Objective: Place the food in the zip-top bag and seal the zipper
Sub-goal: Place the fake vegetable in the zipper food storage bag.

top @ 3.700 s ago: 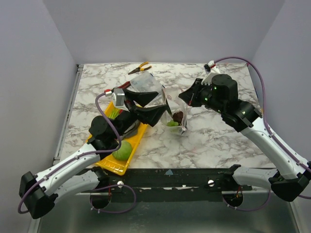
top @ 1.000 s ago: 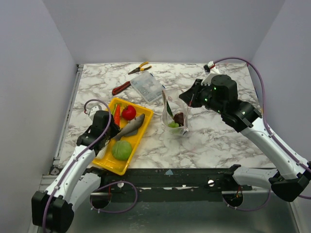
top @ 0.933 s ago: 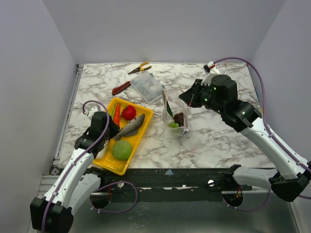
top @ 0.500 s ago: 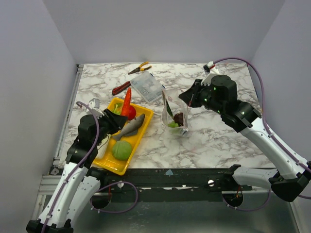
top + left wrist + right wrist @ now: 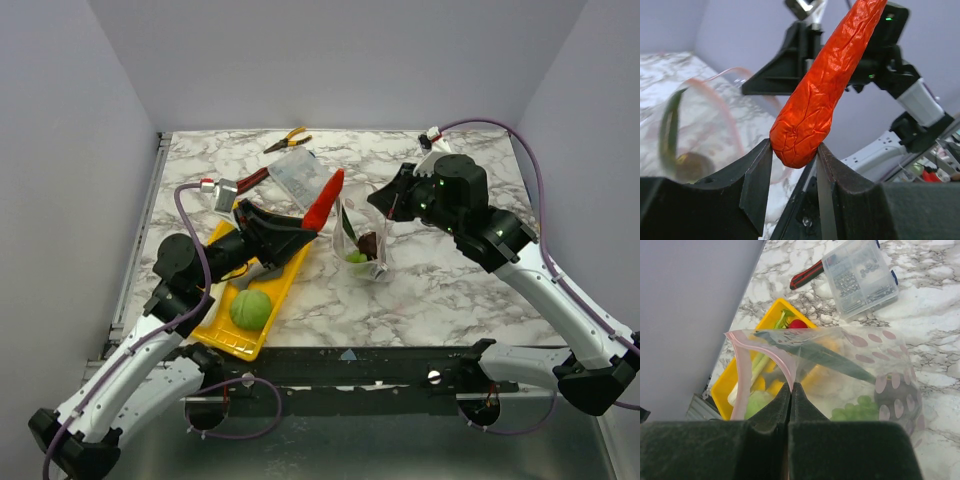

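Note:
My left gripper is beside the bag's opening and needs to keep holding the orange-red piece [image 5: 830,85] and move it about 7 cm to the right before letting go, as it would fall outside the bag if released now.
My left gripper [image 5: 306,222] is shut on the blunt end of a long orange-red piece of toy food [image 5: 324,198], holding it in the air just left of the zip-top bag [image 5: 362,238]. In the left wrist view that orange-red piece [image 5: 830,85] stands up from between the fingers [image 5: 756,175], with the bag [image 5: 700,130] to its left. My right gripper [image 5: 791,385] is shut on the pink zipper [image 5: 765,347] edge and holds the bag's mouth up and open. Green pieces [image 5: 855,407] and a dark ball [image 5: 890,395] lie inside. A green cabbage [image 5: 251,308] sits in the yellow tray [image 5: 228,338].
A red tomato [image 5: 797,324] and a white-green leek [image 5: 752,370] show in the tray through the bag. A clear rigid box [image 5: 300,172], a red-handled tool [image 5: 255,180] and pliers [image 5: 286,140] lie at the back of the marble table.
My left gripper has lifted the orange-red piece out of the tray and swung it right and up toward the bag's mouth. The right gripper and bag have stayed put.

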